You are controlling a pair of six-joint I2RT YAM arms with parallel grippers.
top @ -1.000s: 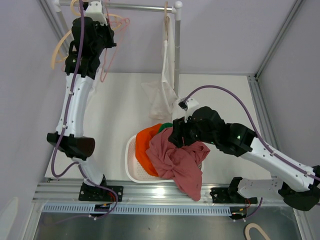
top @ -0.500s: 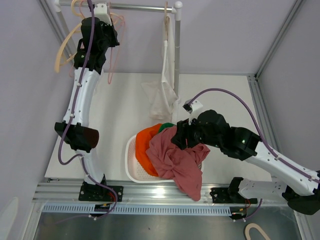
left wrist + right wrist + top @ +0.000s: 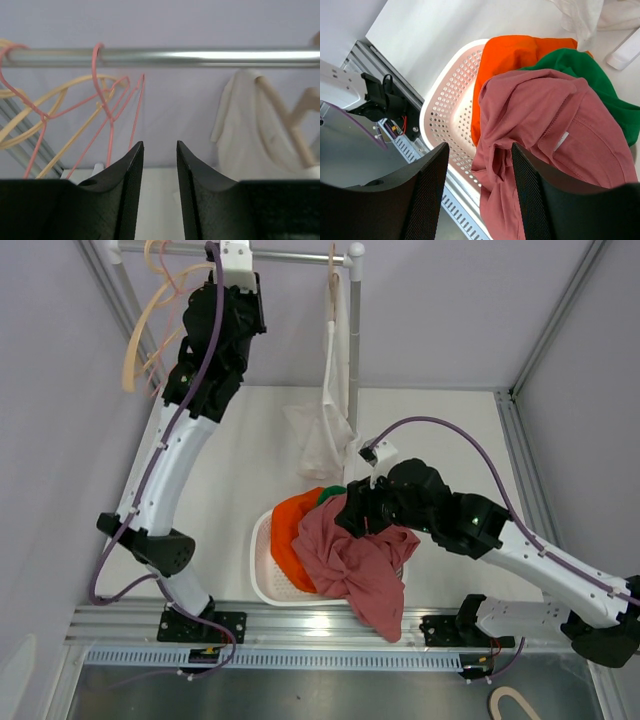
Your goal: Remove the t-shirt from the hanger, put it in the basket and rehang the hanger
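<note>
I will grab the wooden hanger by its hook (image 3: 332,258) next with my left gripper. That leaves the t-shirt (image 3: 328,390) to take off the hanger.
A white t-shirt (image 3: 328,390) hangs on a wooden hanger (image 3: 334,280) at the right end of the metal rail (image 3: 300,255). In the left wrist view the t-shirt (image 3: 250,135) drapes over the hanger (image 3: 287,120) at right. My left gripper (image 3: 238,285) is raised near the rail, left of the t-shirt. Its jaws (image 3: 159,146) stand a narrow gap apart with nothing between them. My right gripper (image 3: 356,512) is open and empty just above a dusty-red shirt (image 3: 545,115) in the basket. The t-shirt's lower hem (image 3: 580,12) shows at the top of the right wrist view.
Empty pink (image 3: 107,107) and yellow (image 3: 60,95) hangers hang at the rail's left end (image 3: 150,310). A white perforated basket (image 3: 262,570) holds orange (image 3: 290,525), green (image 3: 330,492) and dusty-red (image 3: 360,565) shirts; the red one drapes over its front rim. Upright frame posts stand at the back corners.
My left arm has swung right along the rail, away from the empty hangers and toward the white t-shirt. My right gripper has shifted only slightly over the basket.
</note>
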